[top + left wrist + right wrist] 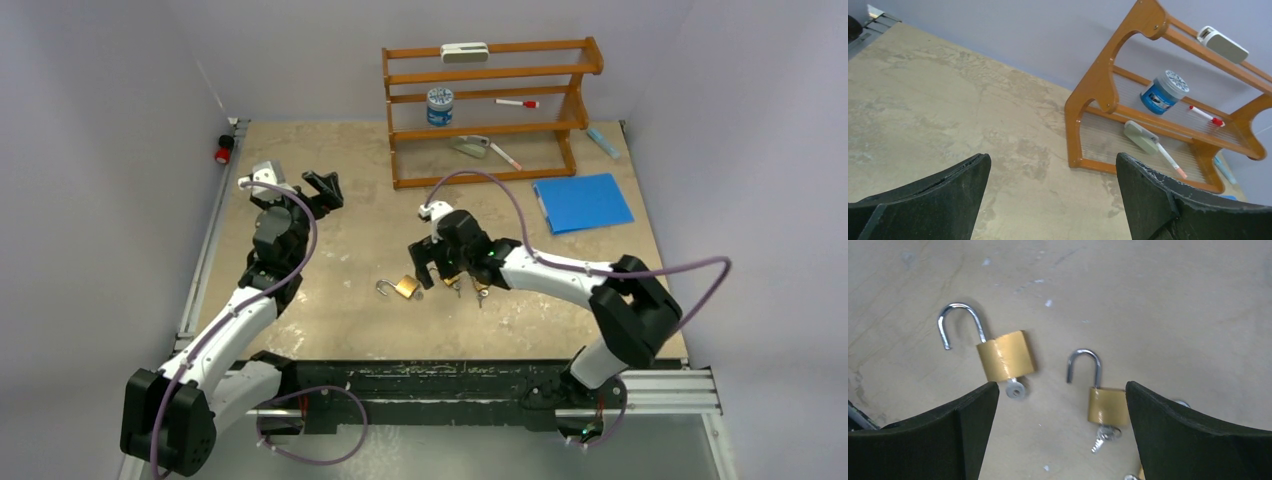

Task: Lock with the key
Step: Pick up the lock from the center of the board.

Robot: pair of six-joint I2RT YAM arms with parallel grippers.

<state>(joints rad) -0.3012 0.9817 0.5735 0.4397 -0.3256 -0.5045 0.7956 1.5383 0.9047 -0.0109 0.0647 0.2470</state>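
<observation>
The larger padlock (403,288) is the thing my right gripper will reach, and it will grab the narrow sides of the padlock's brass body. The padlock's shackle and the key stay free for locking.
Three brass padlocks lie on the table under my right gripper (1062,390), which hangs open just above them. The largest padlock (1005,356) has its shackle (960,320) swung open and a key (1015,389) in its base. A smaller padlock (1108,406) lies between my fingers' line, close to the right fingertip (1148,405), with keys (1103,436) below it and its shackle raised. From above, the largest padlock (403,288) sits left of the right gripper (425,262). My left gripper (325,188) is open and empty, far from the locks, facing the rack.
A wooden rack (490,110) at the back holds a blue jar (439,106), a red-capped marker (517,103) and a white eraser (464,51). A blue folder (583,202) lies to its right. A red knob (223,150) sits at the back left corner.
</observation>
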